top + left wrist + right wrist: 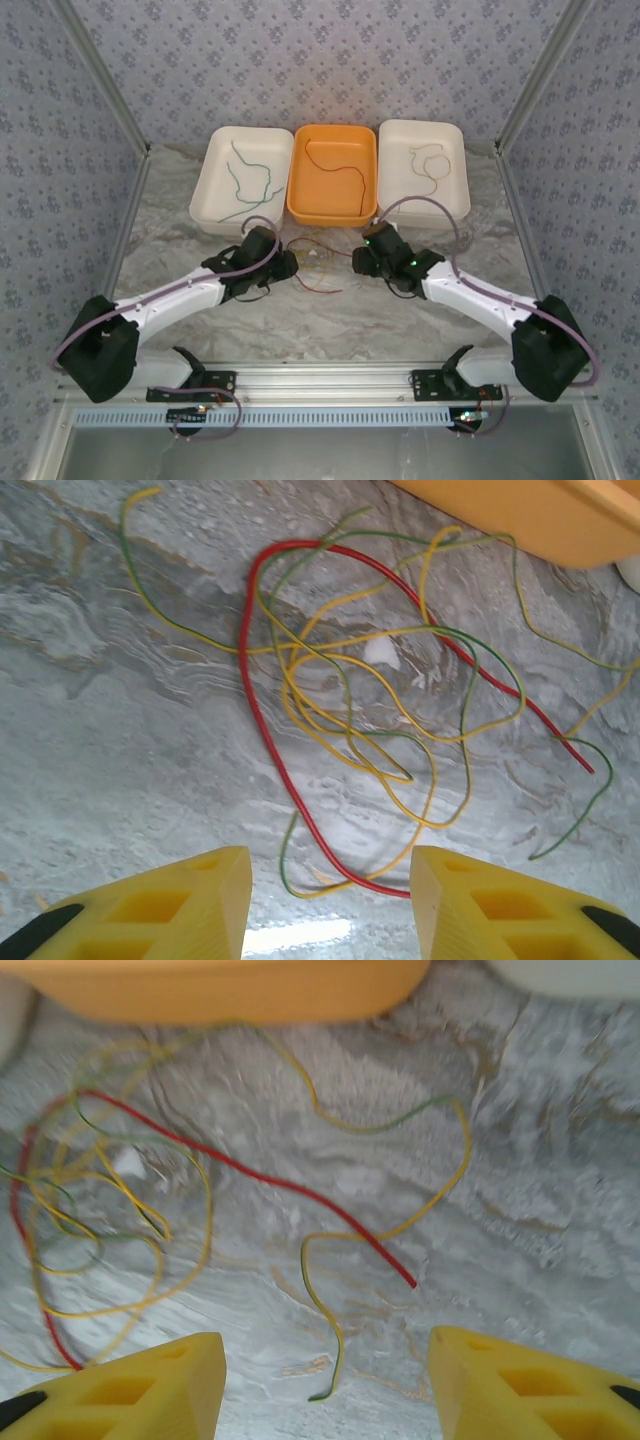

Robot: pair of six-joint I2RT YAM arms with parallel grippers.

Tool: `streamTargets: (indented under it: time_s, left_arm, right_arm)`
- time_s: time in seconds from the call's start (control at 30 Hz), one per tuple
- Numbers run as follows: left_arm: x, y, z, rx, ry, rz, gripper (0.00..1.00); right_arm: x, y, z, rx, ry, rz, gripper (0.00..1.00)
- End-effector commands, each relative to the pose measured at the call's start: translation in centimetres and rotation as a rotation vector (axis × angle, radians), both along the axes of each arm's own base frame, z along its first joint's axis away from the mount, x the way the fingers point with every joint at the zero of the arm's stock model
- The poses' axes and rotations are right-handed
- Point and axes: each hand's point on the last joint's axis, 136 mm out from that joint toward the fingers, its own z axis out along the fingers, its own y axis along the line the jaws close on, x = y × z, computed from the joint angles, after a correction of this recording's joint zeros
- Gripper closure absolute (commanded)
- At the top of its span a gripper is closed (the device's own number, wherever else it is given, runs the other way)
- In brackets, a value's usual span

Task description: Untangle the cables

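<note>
The right gripper grabs the green-yellow cable near its loose tip [337, 1359] next, clear of the red cable, to pull it out untangled.
A tangle of thin cables [318, 262] lies on the marbled table between my two grippers. In the left wrist view a red cable [262, 730] loops through yellow cables [345, 705] and green-yellow ones [470, 695]. My left gripper [330, 905] hangs open just above the near end of the red loop. In the right wrist view the red cable [300, 1192] ends free on the table beside a green-yellow strand [325, 1310]. My right gripper [325, 1390] is open over that strand's tip, holding nothing. Cables lie in the trays: two green [250, 175], one red [345, 165], one tan [430, 160].
Three trays stand in a row at the back: white [215, 205], orange [305, 210] and white [455, 200]. The orange tray's edge [520, 510] is close behind the tangle. Patterned walls enclose the table on three sides.
</note>
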Motion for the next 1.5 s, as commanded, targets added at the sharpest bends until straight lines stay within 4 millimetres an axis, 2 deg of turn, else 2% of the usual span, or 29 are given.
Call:
streamTargets:
  time_s: [0.0, 0.17, 0.3, 0.4, 0.53, 0.7, 0.87, 0.97, 1.0, 1.03, 1.07, 1.2, 1.33, 1.4, 1.47]
  left_arm:
    - [-0.4, -0.6, 0.6, -0.012, -0.034, 0.001, 0.54]
    - [-1.0, -1.0, -0.7, 0.025, -0.016, -0.005, 0.53]
    - [-0.8, 0.6, -1.7, 0.075, -0.006, 0.046, 0.52]
    - [-0.4, 0.9, -2.9, 0.079, 0.035, 0.058, 0.52]
    - [-0.2, 0.0, -4.3, 0.081, 0.065, 0.042, 0.56]
    - [-0.1, -1.1, -4.8, 0.072, 0.065, 0.033, 0.57]
    - [0.1, -2.2, -4.7, 0.087, 0.059, 0.013, 0.57]
    - [0.5, -2.4, -4.4, 0.095, 0.048, 0.013, 0.53]
    - [0.6, -2.4, -4.3, 0.099, 0.044, 0.013, 0.49]
    - [0.9, -2.5, -4.1, 0.100, 0.035, 0.014, 0.44]
    - [1.2, -2.7, -3.7, 0.100, 0.025, 0.014, 0.41]
    - [2.9, -3.3, -3.3, 0.109, 0.003, 0.029, 0.36]
    - [4.7, -3.5, -5.8, 0.164, 0.051, 0.056, 0.37]
    - [5.3, -3.3, -7.0, 0.184, 0.058, 0.079, 0.43]
    - [5.8, -3.3, -8.1, 0.205, 0.074, 0.088, 0.59]
  right_arm:
    - [-0.1, 0.3, -2.9, -0.068, 0.043, 0.005, 0.42]
    - [0.9, 0.8, -4.8, -0.103, 0.071, -0.013, 0.44]
    - [1.0, 1.3, -4.2, -0.108, 0.039, -0.008, 0.45]
    - [0.7, 1.1, -3.8, -0.121, 0.020, -0.020, 0.45]
    - [1.2, 0.4, -4.1, -0.100, 0.023, -0.043, 0.46]
    - [1.2, 2.1, -4.9, -0.098, 0.053, 0.008, 0.49]
    - [2.0, 2.0, -6.7, -0.119, 0.071, -0.022, 0.59]
    - [2.8, 1.6, -6.6, -0.161, 0.062, -0.035, 0.71]
    - [2.9, 1.5, -6.5, -0.167, 0.060, -0.036, 0.79]
    - [3.1, 1.5, -5.8, -0.166, 0.045, -0.038, 0.93]
    - [3.1, 1.4, -4.7, -0.163, 0.016, -0.036, 1.00]
    - [2.6, 1.4, 0.6, -0.117, -0.096, -0.018, 1.00]
    - [2.1, 0.1, 5.7, -0.078, -0.165, -0.025, 1.00]
    - [1.8, -0.8, 8.2, -0.048, -0.199, -0.035, 1.00]
    - [1.7, -1.8, 10.7, -0.011, -0.235, -0.048, 1.00]
